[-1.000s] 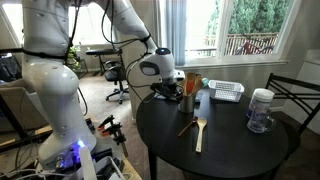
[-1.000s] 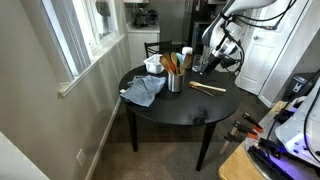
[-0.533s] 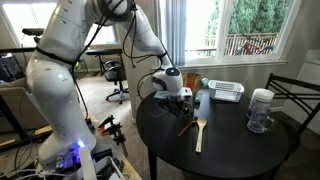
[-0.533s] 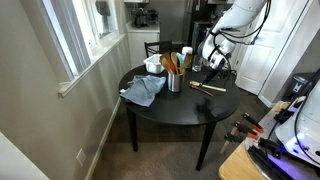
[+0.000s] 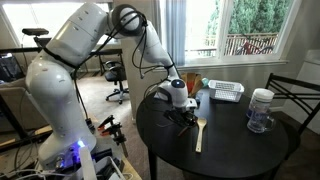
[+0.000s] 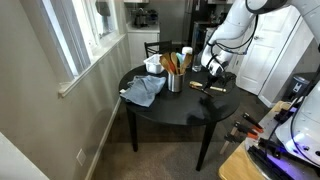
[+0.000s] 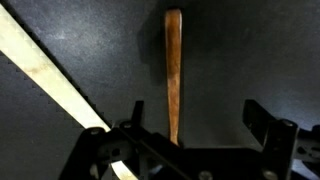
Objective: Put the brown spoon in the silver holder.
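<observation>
The brown spoon should next be grabbed by my gripper across its thin handle (image 7: pixel 173 70) toward the spoon's bowl, so the handle's far end stays free to insert into the silver holder.
In the wrist view the brown spoon's thin handle (image 7: pixel 173 70) lies on the black table and runs straight down between my open gripper's (image 7: pixel 198 120) fingers, nearer the left finger (image 7: pixel 134 116). In both exterior views the gripper (image 5: pixel 184 112) (image 6: pixel 213 78) is low over the table, right above the spoons. The spoon's bowl is hidden under the gripper. The silver holder (image 6: pixel 175 82) stands a little away from the gripper, with wooden utensils standing in it.
The pale wooden spoon (image 7: pixel 45 70) (image 5: pixel 199 134) lies diagonally close beside the brown one. A white slotted basket (image 5: pixel 225 92) and a clear glass jar (image 5: pixel 261 110) stand on the round black table (image 5: pixel 230 150). A blue cloth (image 6: pixel 145 90) lies by the holder.
The arm has swung out over the table and come down. The gripper has dropped from beside the holder to just above the spoons, still open.
</observation>
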Controlling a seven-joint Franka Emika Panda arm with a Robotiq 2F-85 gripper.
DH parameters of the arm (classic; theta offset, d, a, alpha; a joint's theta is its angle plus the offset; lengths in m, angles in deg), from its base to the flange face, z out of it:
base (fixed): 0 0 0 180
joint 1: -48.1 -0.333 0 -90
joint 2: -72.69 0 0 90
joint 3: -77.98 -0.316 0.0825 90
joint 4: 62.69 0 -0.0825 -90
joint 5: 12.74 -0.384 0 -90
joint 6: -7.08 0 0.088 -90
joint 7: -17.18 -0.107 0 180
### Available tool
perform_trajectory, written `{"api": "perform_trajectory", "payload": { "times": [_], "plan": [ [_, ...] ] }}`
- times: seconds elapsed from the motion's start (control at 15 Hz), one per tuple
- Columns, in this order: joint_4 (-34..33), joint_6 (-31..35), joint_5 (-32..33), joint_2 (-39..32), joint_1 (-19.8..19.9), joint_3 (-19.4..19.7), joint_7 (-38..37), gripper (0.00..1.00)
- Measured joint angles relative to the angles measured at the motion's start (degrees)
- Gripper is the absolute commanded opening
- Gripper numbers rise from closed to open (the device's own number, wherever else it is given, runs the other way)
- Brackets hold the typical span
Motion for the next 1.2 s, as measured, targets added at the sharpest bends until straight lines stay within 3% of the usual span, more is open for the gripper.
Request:
{"api": "perform_trajectory", "payload": {
  "times": [0.27, 0.33, 0.4, 1.07, 1.2],
  "plan": [
    [-3.08, 0.03, 0.00, -2.75, 0.41, 0.01, 0.00, 1.00],
    [-3.82, 0.03, 0.00, -3.32, 0.41, 0.01, 0.00, 0.91],
    [-4.56, 0.03, 0.00, -3.83, 0.41, 0.02, 0.00, 0.74],
    [-8.04, 0.14, 0.00, -6.03, 0.47, 0.22, 0.00, 0.07],
    [-8.15, 0.19, 0.00, -6.02, 0.53, 0.24, 0.00, 0.01]
  ]
}}
